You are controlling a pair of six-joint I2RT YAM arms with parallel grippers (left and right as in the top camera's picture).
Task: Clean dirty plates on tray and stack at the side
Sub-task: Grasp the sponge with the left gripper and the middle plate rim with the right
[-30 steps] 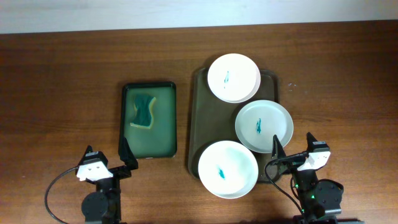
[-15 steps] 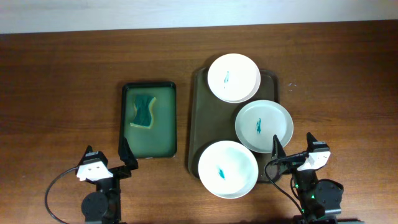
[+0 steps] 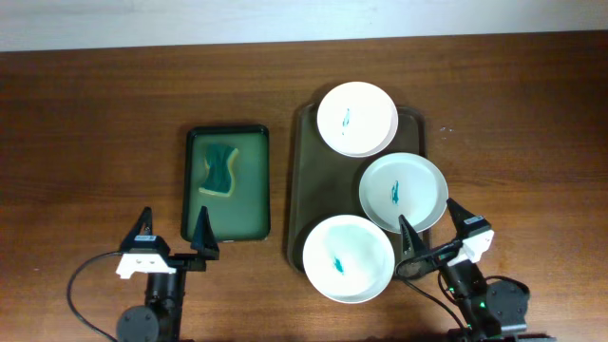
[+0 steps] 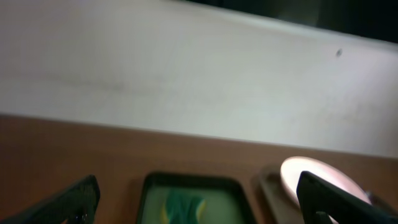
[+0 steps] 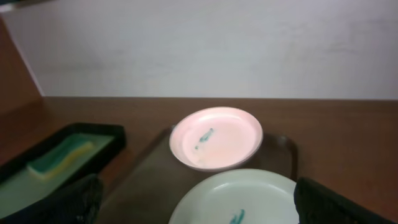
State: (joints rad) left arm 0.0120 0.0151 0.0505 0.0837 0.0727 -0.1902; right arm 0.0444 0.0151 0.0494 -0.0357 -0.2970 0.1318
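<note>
I should next grab the sponge's green side across its middle [image 3: 219,170] [image 4: 181,208] with my left gripper, so the yellow side stays free to clean plates.
Three white plates with teal smears lie on the dark brown tray [image 3: 309,180]: a far plate [image 3: 356,118], a middle-right plate [image 3: 403,192] and a near plate [image 3: 347,257]. My left gripper [image 3: 173,233] is open and empty at the near end of the green tray. My right gripper [image 3: 434,230] is open and empty over the near edge of the middle-right plate. The right wrist view shows the far plate [image 5: 216,137] and the middle-right plate [image 5: 242,199] between the open fingers [image 5: 199,202]. The left wrist view is blurred; its fingers [image 4: 199,199] are spread.
A green tray [image 3: 227,182] left of the brown tray holds a green and yellow sponge [image 3: 218,167]. It also shows in the right wrist view [image 5: 59,155] and in the left wrist view [image 4: 189,199]. A white wall stands behind the wooden table.
Both grippers have lifted and tilted forward. The left now points over the green tray's near end. The right now reaches over the middle-right plate's near edge. The plates have not moved.
</note>
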